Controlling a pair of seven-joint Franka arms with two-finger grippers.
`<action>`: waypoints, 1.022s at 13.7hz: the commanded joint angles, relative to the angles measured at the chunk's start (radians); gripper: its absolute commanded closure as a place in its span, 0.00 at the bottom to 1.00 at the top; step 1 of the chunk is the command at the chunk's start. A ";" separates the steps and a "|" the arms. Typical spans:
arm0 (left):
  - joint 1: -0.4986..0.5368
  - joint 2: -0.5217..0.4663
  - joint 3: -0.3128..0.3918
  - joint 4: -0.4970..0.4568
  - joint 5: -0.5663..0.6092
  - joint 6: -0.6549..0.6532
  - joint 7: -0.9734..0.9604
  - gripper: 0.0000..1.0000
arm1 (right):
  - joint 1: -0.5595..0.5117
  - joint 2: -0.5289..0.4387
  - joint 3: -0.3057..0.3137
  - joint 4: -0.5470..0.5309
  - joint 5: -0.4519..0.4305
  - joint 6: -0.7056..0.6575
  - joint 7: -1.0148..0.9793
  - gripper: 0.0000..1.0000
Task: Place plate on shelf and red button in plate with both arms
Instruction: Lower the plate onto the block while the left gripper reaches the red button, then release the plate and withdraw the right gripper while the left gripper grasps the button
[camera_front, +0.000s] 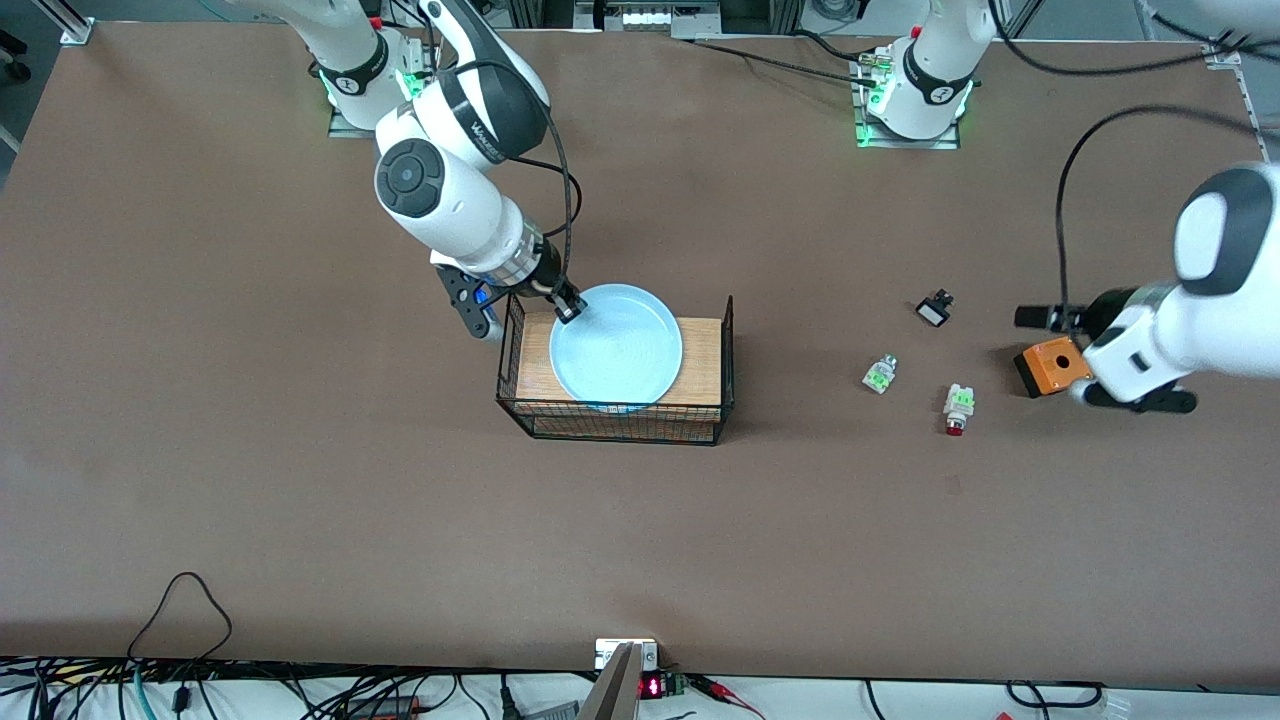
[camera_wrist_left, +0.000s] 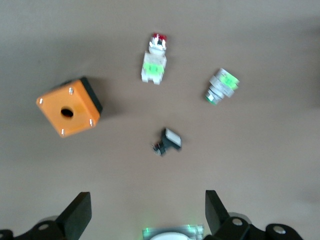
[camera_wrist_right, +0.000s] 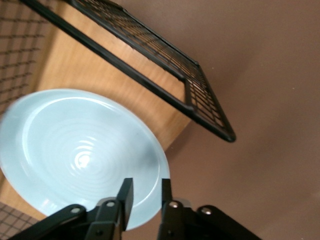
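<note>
The left gripper picks up the red button by its white body (camera_front: 960, 404) next, which leaves the red button's red cap (camera_front: 955, 430) free for the plate.
The light blue plate (camera_front: 615, 345) hangs tilted over a black wire basket (camera_front: 620, 428). My right gripper (camera_front: 568, 308) is opening at its rim at the edge toward the right arm's end. In the right wrist view the plate (camera_wrist_right: 80, 155) sits between my right gripper's (camera_wrist_right: 145, 192) two fingers. The red button (camera_front: 957, 408) lies on the table toward the left arm's end, red cap toward the front camera. It also shows in the left wrist view (camera_wrist_left: 154, 62). My left gripper (camera_front: 1105, 358) is open and empty, up in the air over the table beside an orange box; its jaws stand wide in the left wrist view (camera_wrist_left: 147, 210).
The basket (camera_wrist_right: 150, 55) has a wooden floor (camera_front: 702, 350). An orange box with a hole (camera_front: 1048, 367) (camera_wrist_left: 69, 106), a white-green part without red (camera_front: 879, 373) (camera_wrist_left: 221, 86) and a small black part (camera_front: 934, 308) (camera_wrist_left: 167, 141) lie near the red button.
</note>
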 joint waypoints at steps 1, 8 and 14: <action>-0.011 0.050 0.002 -0.086 0.036 0.184 0.005 0.00 | -0.037 -0.069 0.002 -0.003 -0.007 -0.032 -0.010 0.00; -0.103 0.102 0.002 -0.258 0.189 0.523 0.008 0.00 | -0.100 -0.159 0.001 0.180 -0.130 -0.328 -0.062 0.00; -0.068 0.201 0.002 -0.287 0.193 0.734 0.010 0.00 | -0.284 -0.169 0.001 0.188 -0.302 -0.489 -0.592 0.00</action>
